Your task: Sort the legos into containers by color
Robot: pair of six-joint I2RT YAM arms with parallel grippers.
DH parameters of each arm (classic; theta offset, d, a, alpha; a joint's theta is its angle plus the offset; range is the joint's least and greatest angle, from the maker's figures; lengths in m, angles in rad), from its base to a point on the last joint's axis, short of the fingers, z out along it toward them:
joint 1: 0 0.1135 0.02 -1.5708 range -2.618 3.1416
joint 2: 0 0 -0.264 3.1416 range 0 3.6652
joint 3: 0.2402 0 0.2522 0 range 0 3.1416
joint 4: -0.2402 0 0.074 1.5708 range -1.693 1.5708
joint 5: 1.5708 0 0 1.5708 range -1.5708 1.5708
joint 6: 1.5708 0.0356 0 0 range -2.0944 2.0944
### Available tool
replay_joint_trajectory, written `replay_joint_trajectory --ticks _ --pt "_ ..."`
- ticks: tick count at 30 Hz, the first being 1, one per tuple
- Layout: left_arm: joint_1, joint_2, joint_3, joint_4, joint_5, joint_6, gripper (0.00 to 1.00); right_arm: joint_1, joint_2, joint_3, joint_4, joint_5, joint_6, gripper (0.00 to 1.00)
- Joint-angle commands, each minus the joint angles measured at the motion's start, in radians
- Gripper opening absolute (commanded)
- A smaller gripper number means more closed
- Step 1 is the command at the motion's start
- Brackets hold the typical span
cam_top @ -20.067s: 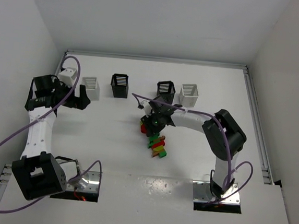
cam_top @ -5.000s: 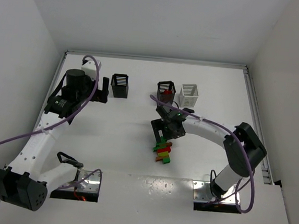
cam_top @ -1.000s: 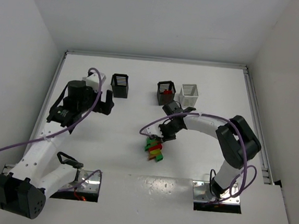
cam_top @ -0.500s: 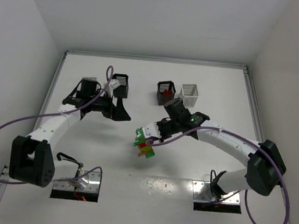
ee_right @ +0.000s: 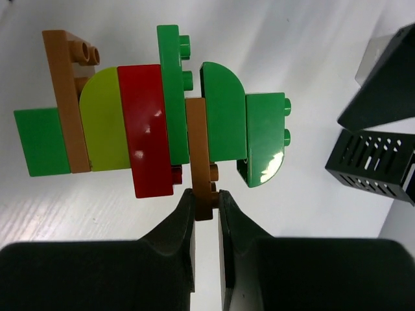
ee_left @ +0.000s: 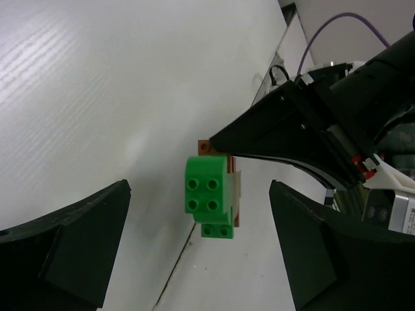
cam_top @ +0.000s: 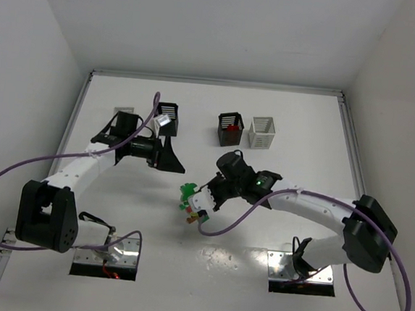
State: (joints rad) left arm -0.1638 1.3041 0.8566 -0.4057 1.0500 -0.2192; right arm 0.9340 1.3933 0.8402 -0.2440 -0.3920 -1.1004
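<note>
My left gripper will next grab the green end brick of the cluster (cam_top: 187,188) (ee_left: 207,187) by its opposite sides, to take it off for sorting by color.
My right gripper (cam_top: 205,196) is shut on a joined cluster of legos (cam_top: 191,201) and holds it above the table. In the right wrist view my right gripper (ee_right: 206,194) pinches an orange-brown plate (ee_right: 198,155) in the cluster, between green (ee_right: 224,123), red (ee_right: 148,123) and yellow-green (ee_right: 104,123) bricks. My left gripper (cam_top: 174,160) is open and empty, just up-left of the cluster. In the left wrist view my left gripper (ee_left: 198,188) faces the green end (ee_left: 209,192) of the cluster. Two black bins (cam_top: 168,118) (cam_top: 229,128) and a white bin (cam_top: 262,131) stand at the back.
The second white bin (cam_top: 126,110) is mostly hidden behind my left arm. The right black bin holds something red. A black bin (ee_right: 371,165) shows at the right of the right wrist view. The arm bases are at the near edge.
My right gripper has picked the lego cluster up off the table and carried it left and nearer. My left arm has swung right, and its open gripper now points at the cluster.
</note>
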Motion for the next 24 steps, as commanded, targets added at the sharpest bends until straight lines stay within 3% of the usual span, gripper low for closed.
replay_joint_trajectory --ticks 1,12,16,24 --pt "-0.023 -0.035 -0.031 0.002 0.033 0.009 0.94 0.025 -0.039 -0.030 0.149 0.065 -0.021 0.00" --pt "-0.062 -0.035 -0.073 0.013 -0.058 0.018 0.94 0.045 -0.073 -0.076 0.249 0.114 -0.021 0.00" --pt "-0.062 -0.045 -0.073 0.022 -0.058 0.018 0.84 0.057 -0.082 -0.076 0.258 0.114 -0.021 0.00" --pt "-0.062 -0.084 -0.100 0.050 0.011 0.009 0.49 0.077 -0.071 -0.076 0.276 0.143 -0.021 0.00"
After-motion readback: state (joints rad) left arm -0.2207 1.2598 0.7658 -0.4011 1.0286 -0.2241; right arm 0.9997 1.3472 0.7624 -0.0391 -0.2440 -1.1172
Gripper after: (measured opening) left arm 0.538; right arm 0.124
